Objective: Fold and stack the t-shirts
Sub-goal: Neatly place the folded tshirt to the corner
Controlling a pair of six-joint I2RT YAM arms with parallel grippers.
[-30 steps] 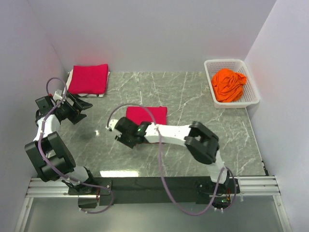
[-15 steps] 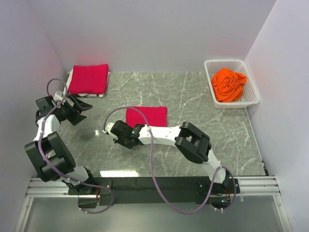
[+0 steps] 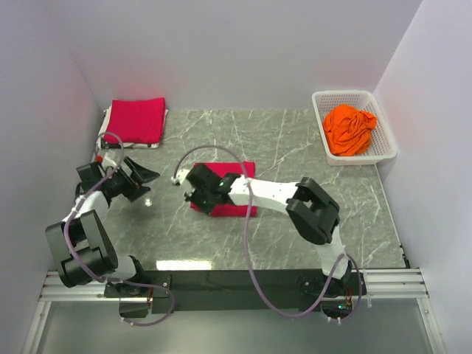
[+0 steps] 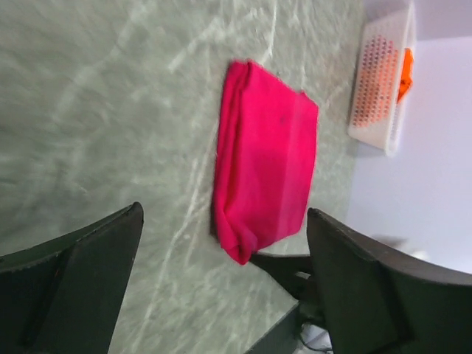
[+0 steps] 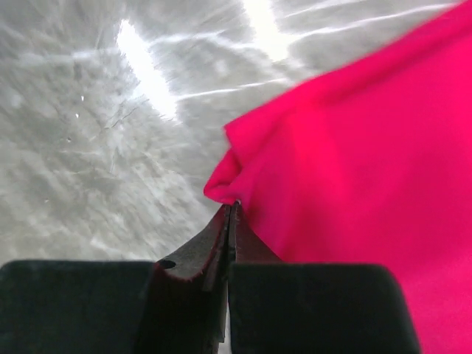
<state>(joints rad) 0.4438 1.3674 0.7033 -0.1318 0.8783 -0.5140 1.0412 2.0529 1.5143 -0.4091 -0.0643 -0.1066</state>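
My left gripper grips the folded crimson t-shirt by its edge facing that gripper next, since this leaves the t-shirt's body free to lie flat on the stack (image 3: 138,121).
A folded crimson t-shirt (image 3: 237,200) lies mid-table; it also shows in the left wrist view (image 4: 267,166). My right gripper (image 3: 198,200) is over its near-left part. In the right wrist view the right gripper (image 5: 234,209) is shut on a corner of this shirt (image 5: 354,169). My left gripper (image 3: 146,184) is open and empty, left of the shirt and facing it; in its own view the left gripper (image 4: 225,215) holds nothing. A stack of folded crimson shirts (image 3: 137,120) sits at the back left. An orange t-shirt (image 3: 349,130) lies crumpled in the basket.
The white lattice basket (image 3: 386,140) stands at the back right against the right wall, also seen in the left wrist view (image 4: 377,88). White walls close in the left, back and right sides. The marble tabletop (image 3: 295,155) ends at the black rail in front.
My right gripper has moved from the table's front left of the shirt onto its near-left corner and shut on it. The left gripper has moved right, toward the shirt.
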